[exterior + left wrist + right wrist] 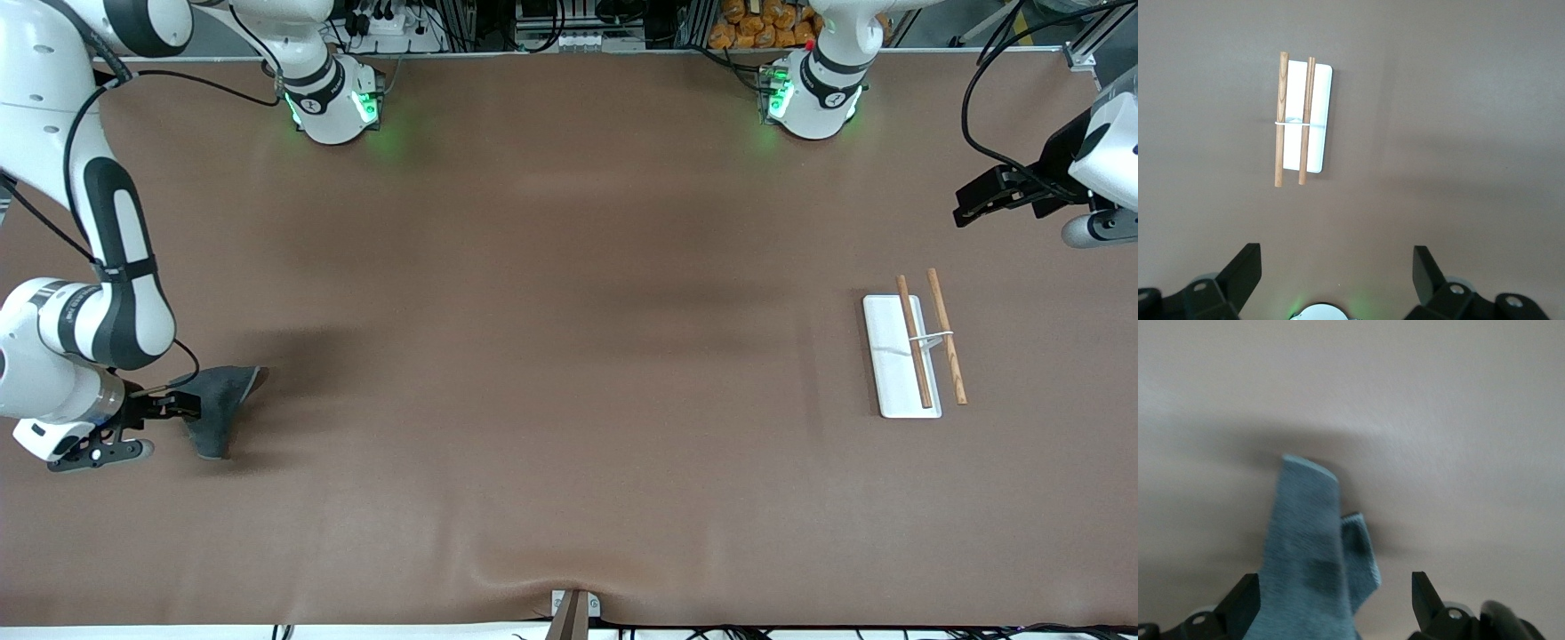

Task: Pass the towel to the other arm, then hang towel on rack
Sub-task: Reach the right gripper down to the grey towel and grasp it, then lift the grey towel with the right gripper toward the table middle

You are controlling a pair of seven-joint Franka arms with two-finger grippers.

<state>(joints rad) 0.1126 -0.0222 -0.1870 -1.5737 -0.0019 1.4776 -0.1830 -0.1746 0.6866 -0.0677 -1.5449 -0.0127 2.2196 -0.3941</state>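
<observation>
The towel's raised corner (1308, 472) should stay free for the other arm, so my right gripper will grab the towel by its bunched middle (1305, 603).
The dark grey towel (218, 404) lies bunched on the table at the right arm's end, with one corner raised. My right gripper (182, 404) is low at the towel. In the right wrist view the towel (1308, 553) rises between the two fingers of the right gripper (1335, 603), which stand wide apart, and it lies against one finger. The rack (885, 347) stands at the left arm's end, a white base with two wooden rods on a wire stand. My left gripper (965, 209) waits open and empty in the air. The left wrist view shows the left gripper (1337, 270) and the rack (1319, 120).
The brown table mat (569, 356) spans the whole table. The two arm bases (333, 102) (813, 98) stand along the edge farthest from the front camera. A small clamp (573, 609) sits at the nearest edge.
</observation>
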